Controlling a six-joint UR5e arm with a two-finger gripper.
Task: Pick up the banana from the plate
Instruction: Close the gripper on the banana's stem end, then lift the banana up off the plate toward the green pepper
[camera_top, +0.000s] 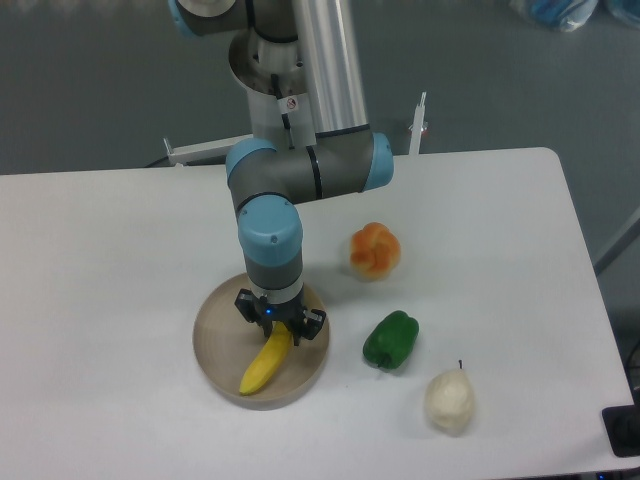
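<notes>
My gripper should next grab the banana's end near the plate's middle (281, 335). Then it can pick the banana up from the plate (214, 338).
The bright yellow banana (264, 366) lies on the round beige plate (214, 338), running from the plate's middle down to its front rim. My gripper (281, 325) points straight down over the banana's upper end, low over the plate. Its dark fingers (313, 322) stand spread on either side of that end, and the jaws look open. The banana's top tip is hidden under the gripper. The banana still rests on the plate.
An orange-and-white fruit (375, 250) sits right of the plate. A green pepper (391, 340) lies just right of the plate's rim. A whitish pear (449, 401) stands at the front right. The table's right edge is further right.
</notes>
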